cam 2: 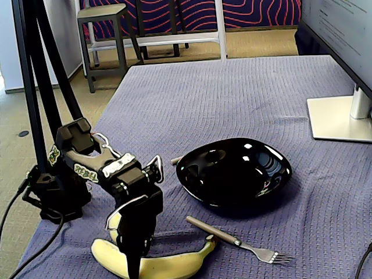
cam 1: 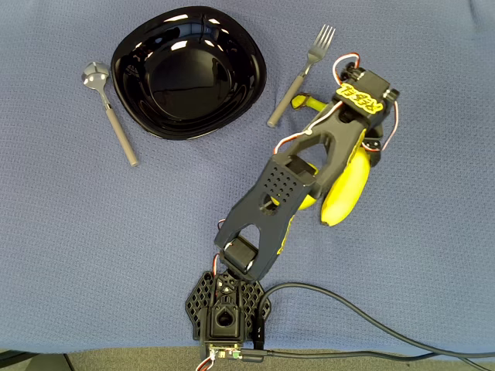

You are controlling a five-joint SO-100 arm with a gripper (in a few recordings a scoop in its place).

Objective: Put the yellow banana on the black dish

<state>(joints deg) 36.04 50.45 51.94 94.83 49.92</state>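
Note:
The yellow banana needs to go on the black dish, so my gripper will grab the banana by its middle (cam 1: 359, 164) next.
The yellow banana (cam 1: 346, 193) lies on the blue cloth at the right, partly under my black arm, with its greenish stem (cam 1: 307, 101) near the fork. My gripper (cam 1: 359, 157) points down over the banana's middle. In the fixed view the gripper (cam 2: 129, 256) stands open astride the banana (cam 2: 168, 266): a black finger (cam 2: 135, 261) is in front of it and another is behind. The banana still rests on the cloth. The glossy black dish (cam 1: 232, 100) sits at the upper left, to the left of the arm as the dish (cam 2: 273, 174) appears in the overhead view.
A fork (cam 1: 303, 73) lies between dish and banana, close to the stem; the fork (cam 2: 238, 238) is seen beside the banana's tip. A spoon (cam 1: 108, 112) lies left of the dish. A monitor stand (cam 2: 340, 116) sits at the far right. Cables (cam 1: 363, 321) trail from the arm's base.

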